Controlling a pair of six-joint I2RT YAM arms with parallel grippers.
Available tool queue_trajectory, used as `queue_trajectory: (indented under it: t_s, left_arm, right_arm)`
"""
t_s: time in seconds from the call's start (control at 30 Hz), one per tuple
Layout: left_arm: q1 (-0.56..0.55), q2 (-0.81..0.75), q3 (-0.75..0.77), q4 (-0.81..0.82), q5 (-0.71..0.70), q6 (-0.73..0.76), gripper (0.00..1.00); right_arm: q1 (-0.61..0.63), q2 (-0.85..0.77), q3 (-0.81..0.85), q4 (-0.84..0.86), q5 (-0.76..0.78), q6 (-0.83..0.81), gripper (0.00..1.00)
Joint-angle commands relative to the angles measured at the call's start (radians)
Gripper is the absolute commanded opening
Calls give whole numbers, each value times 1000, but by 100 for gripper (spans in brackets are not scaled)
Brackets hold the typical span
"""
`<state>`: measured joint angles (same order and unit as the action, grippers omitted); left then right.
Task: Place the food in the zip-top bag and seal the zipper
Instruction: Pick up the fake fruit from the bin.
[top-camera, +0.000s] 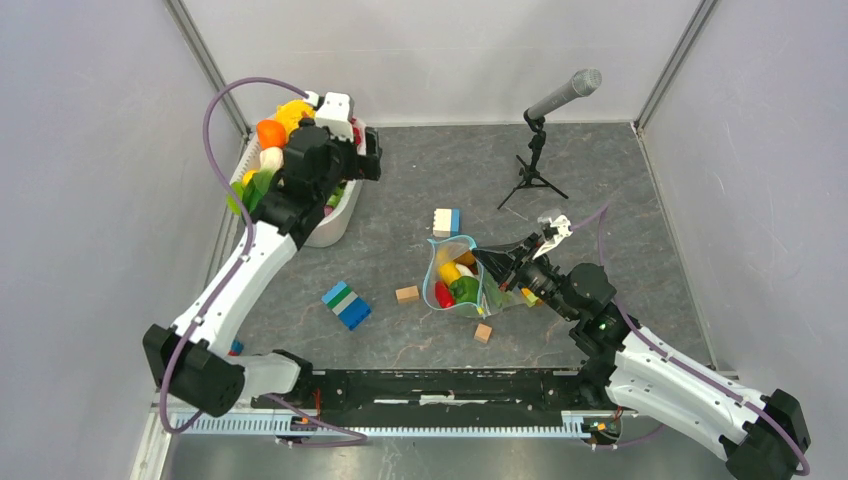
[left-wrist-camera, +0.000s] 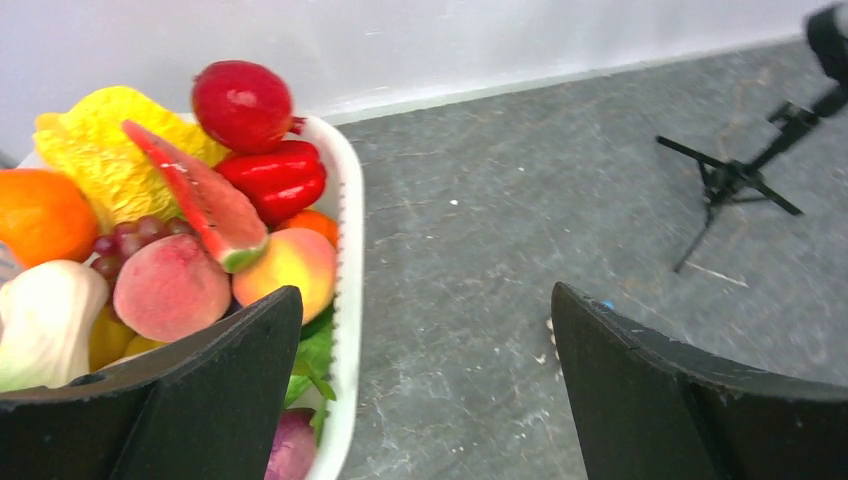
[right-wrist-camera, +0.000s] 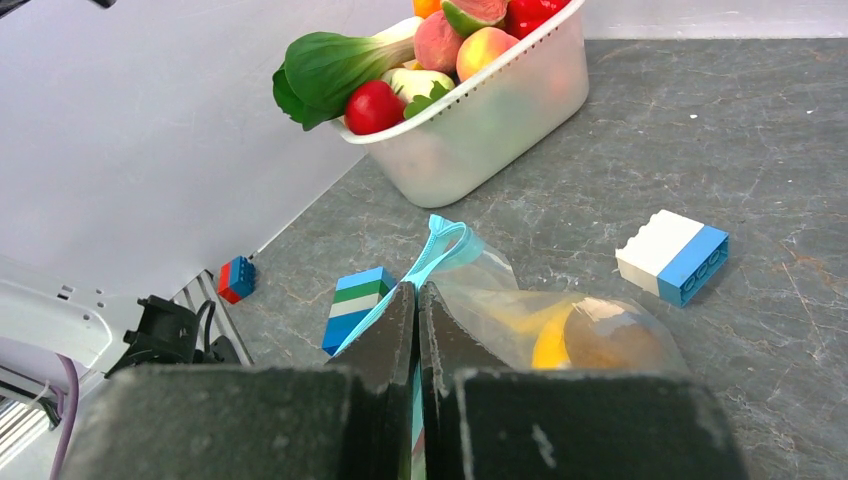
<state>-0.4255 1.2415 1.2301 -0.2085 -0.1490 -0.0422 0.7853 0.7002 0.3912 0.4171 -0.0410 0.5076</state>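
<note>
I will next grab the watermelon slice with my left gripper across its flat sides at the slice's peach-side end (right-wrist-camera: 469, 17), so its far end stays free to enter the zip-top bag (right-wrist-camera: 600, 335).
The clear zip-top bag (top-camera: 452, 282) lies mid-table and holds yellow, red and green toy food (top-camera: 455, 288). My right gripper (top-camera: 488, 263) is shut on the bag's light blue zipper (right-wrist-camera: 440, 245). In the right wrist view the right gripper (right-wrist-camera: 417, 300) pinches the strip between closed fingers, with the bag (right-wrist-camera: 600, 335) to its right. My left gripper (top-camera: 362, 160) is open and empty over the right rim of the white tub (left-wrist-camera: 350, 250), which is heaped with food. That food includes a peach (left-wrist-camera: 170, 285), a watermelon slice (left-wrist-camera: 205, 205) and a red pepper (left-wrist-camera: 275, 175). The left gripper (left-wrist-camera: 425, 390) straddles that rim.
A microphone on a tripod (top-camera: 540, 150) stands at the back right. A white-blue block (top-camera: 446, 221) and a blue-green-white block (top-camera: 346, 305) lie near the bag. So do two tan cubes (top-camera: 407, 294) (top-camera: 483, 332). A red-blue block (right-wrist-camera: 236, 278) lies at the near left edge.
</note>
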Motion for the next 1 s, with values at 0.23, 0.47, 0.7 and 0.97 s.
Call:
queue_trajectory:
  t_s: [0.23, 0.47, 0.7, 0.97]
  left_arm:
    - [174, 215, 158, 4, -146, -183, 100]
    - [249, 356, 233, -4, -111, -215, 89]
    - [275, 508, 352, -36, -124, -219, 82]
    - [280, 558, 362, -70, -179, -230, 75]
  right_arm:
    - [4, 1, 20, 66, 1, -14, 4]
    - [4, 7, 20, 64, 0, -16, 4]
    - [4, 19, 23, 68, -4, -15, 4]
    - [3, 17, 21, 66, 3, -18, 4]
